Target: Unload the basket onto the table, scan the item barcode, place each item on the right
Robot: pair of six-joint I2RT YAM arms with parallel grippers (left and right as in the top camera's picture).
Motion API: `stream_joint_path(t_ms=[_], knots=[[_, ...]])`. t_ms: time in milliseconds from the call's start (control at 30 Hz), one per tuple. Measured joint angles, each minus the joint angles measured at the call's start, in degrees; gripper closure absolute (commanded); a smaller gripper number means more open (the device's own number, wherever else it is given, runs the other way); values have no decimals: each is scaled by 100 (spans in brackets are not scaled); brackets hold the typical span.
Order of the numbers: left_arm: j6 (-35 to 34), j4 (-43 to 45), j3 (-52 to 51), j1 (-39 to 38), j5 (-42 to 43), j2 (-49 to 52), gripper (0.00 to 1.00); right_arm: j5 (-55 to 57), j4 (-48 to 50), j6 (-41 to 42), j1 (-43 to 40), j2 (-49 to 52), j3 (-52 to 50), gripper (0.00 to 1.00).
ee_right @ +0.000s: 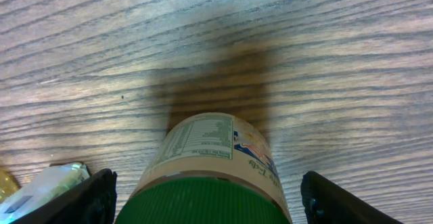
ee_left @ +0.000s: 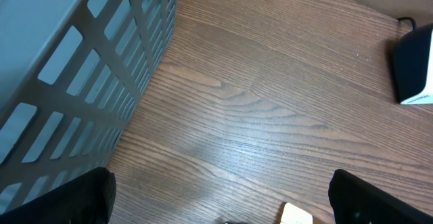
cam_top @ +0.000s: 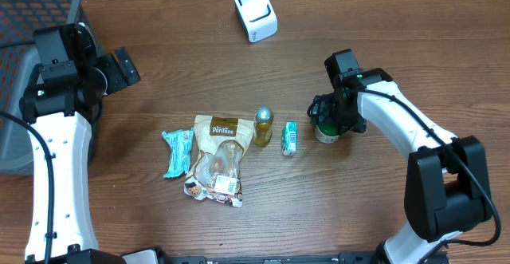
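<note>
My right gripper picks up the jar [ee_right: 213, 149] by its green lid [ee_right: 205, 204] from above next, which leaves the tan printed side free for scanning its barcode.
A tan jar with a green lid [cam_top: 325, 134] stands upright on the table right of centre. My right gripper [cam_top: 331, 120] hangs over it, open. In the right wrist view the jar [ee_right: 213, 149] stands between the two black fingers [ee_right: 95, 197], with a gap of bare wood on each side, so nothing is held. The white barcode scanner [cam_top: 256, 13] sits at the back centre and shows as a dark box [ee_left: 413, 65] in the left wrist view. My left gripper [cam_top: 123, 66] hovers at the far left, open [ee_left: 220, 200] and empty.
A grey mesh basket [cam_top: 32, 9] fills the back left corner, close beside the left gripper [ee_left: 81, 61]. In the middle lie a teal packet [cam_top: 177, 152], a brown snack bag [cam_top: 217, 156], a small yellow bottle [cam_top: 263, 126] and a small green carton [cam_top: 289, 138].
</note>
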Motion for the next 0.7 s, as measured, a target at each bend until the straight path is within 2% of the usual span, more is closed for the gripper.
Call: stream_joint_path(t_ms=[700], knots=[[0,0,0,0,0,0,1,42,155,-2,129,107,-240,19]])
